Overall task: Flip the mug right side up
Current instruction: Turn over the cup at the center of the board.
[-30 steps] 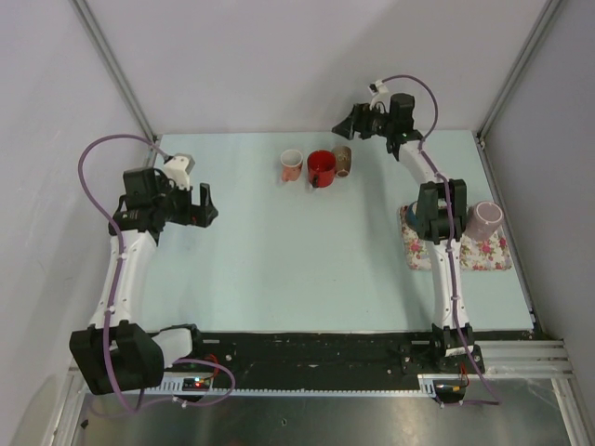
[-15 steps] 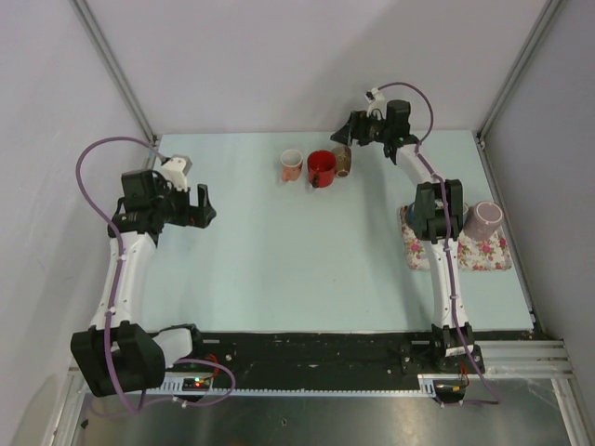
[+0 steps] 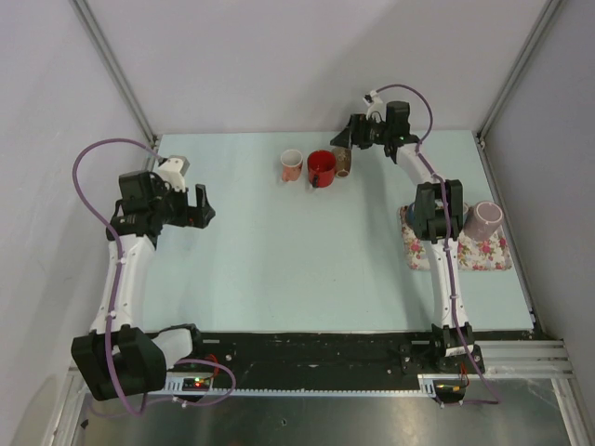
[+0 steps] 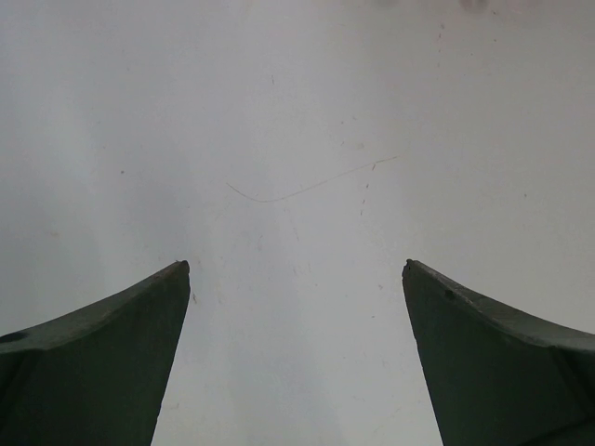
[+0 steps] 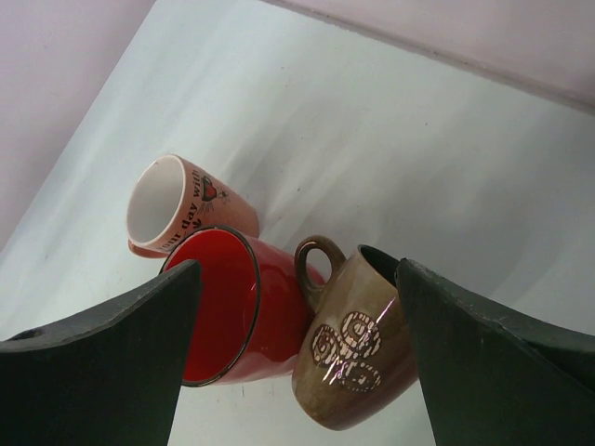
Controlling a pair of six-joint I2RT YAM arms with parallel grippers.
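Note:
My right gripper grabs the brown mug by its rim next, one fingertip inside the mug's opening, as this leaves the mug's base free for setting it upright.
The brown mug (image 5: 358, 358) with pale spiral marks is tipped over beside the red mug (image 5: 246, 311). Its patterned side faces the right wrist camera and its dark mouth points toward the back wall. In the top view the brown mug (image 3: 342, 161) is at the back of the table. My right gripper (image 5: 297, 265) is open, hovering over the red and brown mugs with a finger on each side and touching neither. From above, the right gripper (image 3: 345, 139) hangs just behind the brown mug. My left gripper (image 3: 202, 204) is open and empty over bare table at the left; its wrist view (image 4: 296, 267) shows only table.
A pink printed mug (image 3: 292, 164) stands upright left of the red mug (image 3: 321, 167). A mauve mug (image 3: 483, 221) sits on a floral cloth (image 3: 491, 255) at the right edge. The back wall is close behind the mugs. Metal frame posts rise at both back corners.
My right gripper has moved left and down to just above the brown mug, still open. The left arm shifted slightly left.

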